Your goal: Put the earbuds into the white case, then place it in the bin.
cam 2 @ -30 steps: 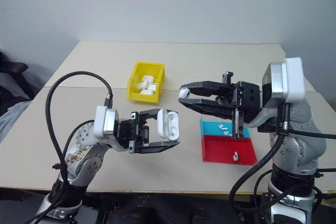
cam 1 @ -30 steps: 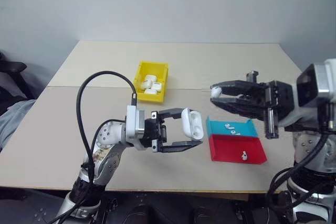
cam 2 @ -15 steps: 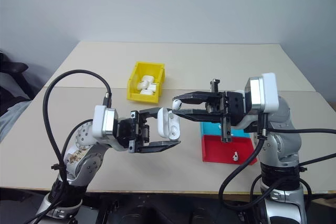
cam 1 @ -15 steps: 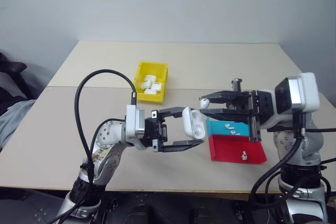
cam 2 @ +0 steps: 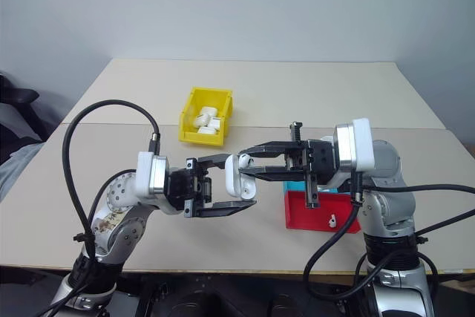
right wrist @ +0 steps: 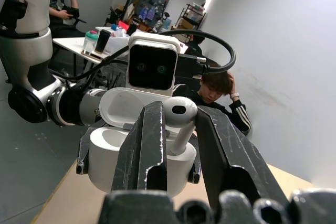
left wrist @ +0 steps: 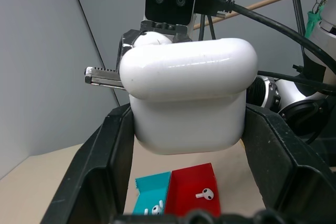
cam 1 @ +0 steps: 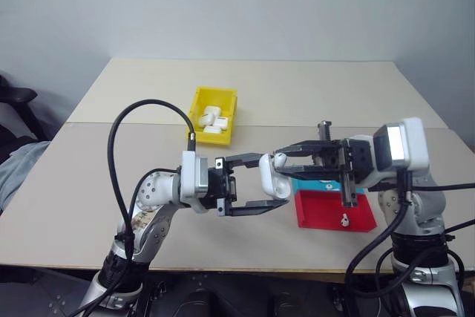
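Note:
The earbud's stem reaches down inside the white case's open body (cam 1: 277, 183) (right wrist: 176, 148), so it is now time for my right gripper to let go of it.
Above the table's front, my left gripper (cam 1: 272, 180) is shut on the white case (cam 1: 267, 183), whose lid (right wrist: 122, 106) stands open. Between the black fingers (left wrist: 100, 171) the case (left wrist: 189, 98) shows from its back. My right gripper (cam 1: 280, 161) is shut on one earbud (right wrist: 179, 115), which it holds right at the case's open top with the stem pointing into the body (right wrist: 105, 157); whether it touches the case I cannot tell. Another earbud (cam 1: 343, 220) lies in the red tray (cam 1: 323, 209), and more earbuds (left wrist: 155, 211) lie in the teal tray (left wrist: 153, 188). The yellow bin (cam 1: 217, 93) stands further back on the table.
The bin holds several white cases (cam 1: 211, 119). The red and teal trays sit side by side under my right arm, near the front right edge. In the right wrist view a person (right wrist: 216, 91) sits beyond the table.
My right gripper has carried the earbud left and down, from above the trays to the open case. The left gripper and the case have stayed in place.

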